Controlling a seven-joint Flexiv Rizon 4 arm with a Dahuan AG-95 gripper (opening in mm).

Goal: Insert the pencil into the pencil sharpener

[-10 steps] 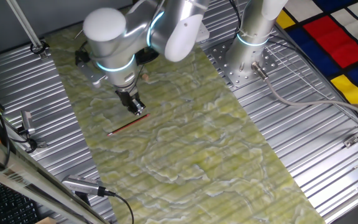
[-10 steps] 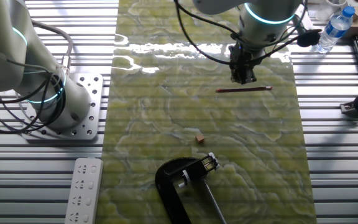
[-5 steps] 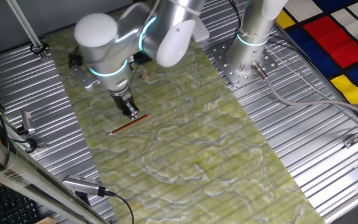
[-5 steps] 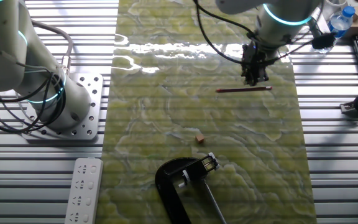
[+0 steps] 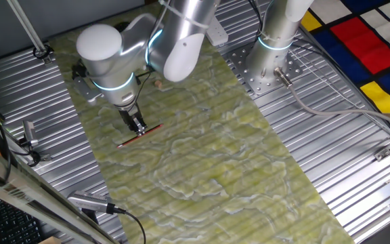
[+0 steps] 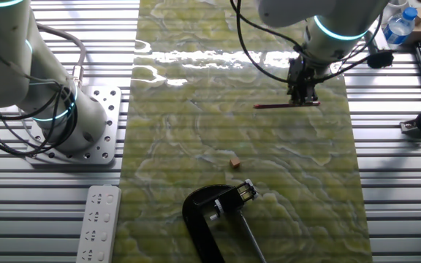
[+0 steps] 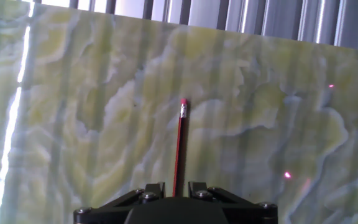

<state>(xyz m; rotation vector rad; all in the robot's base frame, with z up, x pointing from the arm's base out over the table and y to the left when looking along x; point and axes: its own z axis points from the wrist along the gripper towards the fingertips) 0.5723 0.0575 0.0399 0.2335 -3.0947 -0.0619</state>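
Note:
My gripper grabs the red pencil by its body [image 5: 131, 139] next, so the red pencil's tip stays free to enter the sharpener.
The red pencil [image 6: 276, 106] lies flat on the green marbled mat [image 6: 196, 146], also seen in both fixed views [image 5: 139, 135]. My gripper [image 6: 302, 98] stands right over its part nearer the mat's edge, fingers down at the mat [image 5: 137, 127]. In the hand view the pencil [image 7: 179, 143] runs straight away from me between my two fingers [image 7: 155, 188], with a small gap on each side; my gripper [image 7: 174, 185] is open and straddles it. The black pencil sharpener [image 6: 203, 208] sits at the near end of the mat, far from the gripper.
A small tan cube [image 6: 234, 161] lies mid-mat between pencil and sharpener. My arm's base [image 6: 71, 124] stands left of the mat. A white power strip [image 6: 97, 223], a water bottle [image 6: 399, 29] and ribbed metal table [image 6: 400, 183] surround the mat.
My gripper has moved sideways along the mat and come down over the pencil, now straddling it. The pencil and sharpener have not moved.

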